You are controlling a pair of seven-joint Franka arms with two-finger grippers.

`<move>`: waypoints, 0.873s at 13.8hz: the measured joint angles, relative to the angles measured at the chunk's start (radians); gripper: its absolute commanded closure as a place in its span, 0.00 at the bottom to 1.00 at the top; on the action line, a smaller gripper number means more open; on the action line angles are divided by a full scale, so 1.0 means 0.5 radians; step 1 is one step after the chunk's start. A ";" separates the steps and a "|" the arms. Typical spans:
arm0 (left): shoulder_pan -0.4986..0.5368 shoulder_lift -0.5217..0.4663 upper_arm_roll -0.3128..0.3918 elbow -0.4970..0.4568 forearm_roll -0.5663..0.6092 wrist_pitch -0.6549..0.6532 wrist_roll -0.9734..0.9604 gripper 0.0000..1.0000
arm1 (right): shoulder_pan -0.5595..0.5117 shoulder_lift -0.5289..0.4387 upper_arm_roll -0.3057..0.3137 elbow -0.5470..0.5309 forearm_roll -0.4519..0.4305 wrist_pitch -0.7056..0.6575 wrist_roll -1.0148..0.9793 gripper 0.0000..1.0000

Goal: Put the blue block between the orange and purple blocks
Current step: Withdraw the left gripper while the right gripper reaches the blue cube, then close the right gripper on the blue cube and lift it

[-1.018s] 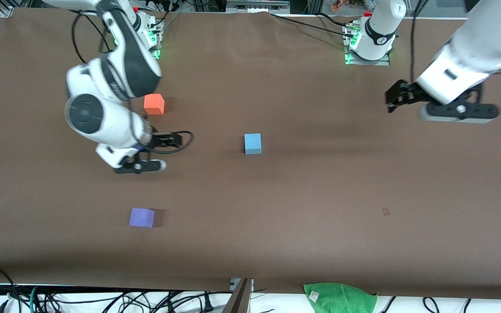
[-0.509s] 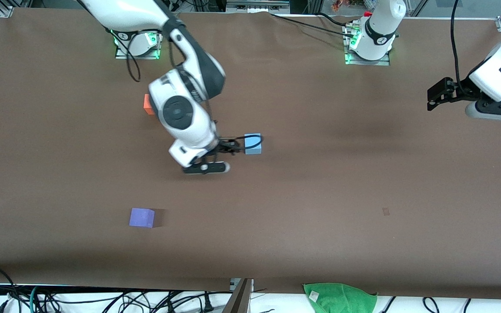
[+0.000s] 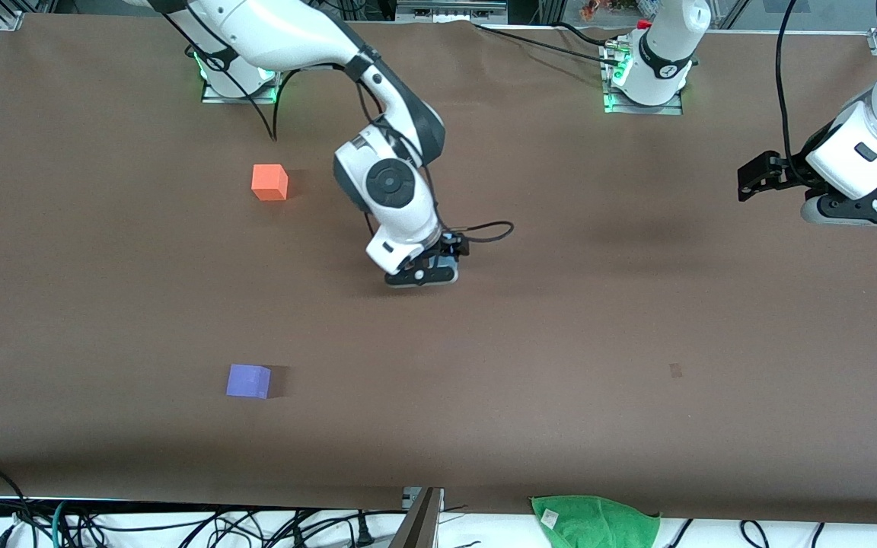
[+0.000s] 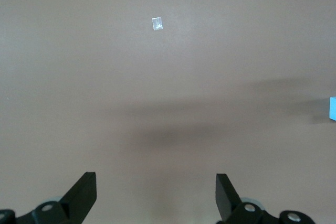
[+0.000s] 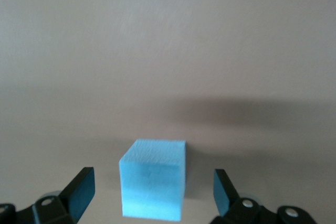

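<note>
I will next place the light blue block (image 5: 153, 184) between the others, so my right gripper will grab it by two opposite sides.
The light blue block (image 5: 153, 184) sits on the brown table between the open fingers of my right gripper (image 5: 152, 182), which do not touch it. In the front view the right gripper (image 3: 446, 257) is low over the block at mid-table and hides nearly all of it. The orange block (image 3: 269, 183) lies toward the right arm's end, farther from the front camera. The purple block (image 3: 248, 380) lies nearer to the front camera. My left gripper (image 3: 751, 183) is open and empty over the left arm's end of the table (image 4: 156, 182); a sliver of the blue block (image 4: 333, 108) shows in its view.
A green cloth (image 3: 594, 521) lies off the table's front edge, with cables along that edge. A small tape mark (image 3: 675, 371) is on the table and also shows in the left wrist view (image 4: 156, 23).
My right arm swung from beside the orange block to the blue block and now straddles it. My left arm drew back toward its own end of the table.
</note>
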 measured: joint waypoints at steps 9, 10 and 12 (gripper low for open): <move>0.007 0.019 0.013 0.000 0.000 0.000 -0.006 0.00 | 0.071 0.003 -0.024 -0.135 -0.114 0.036 0.009 0.00; 0.007 0.019 0.013 0.000 0.000 0.000 -0.006 0.00 | 0.073 0.007 -0.023 -0.136 -0.114 0.050 0.017 0.00; 0.007 0.020 0.013 0.000 0.000 0.000 -0.006 0.00 | 0.077 0.019 -0.023 -0.136 -0.116 0.064 0.029 0.00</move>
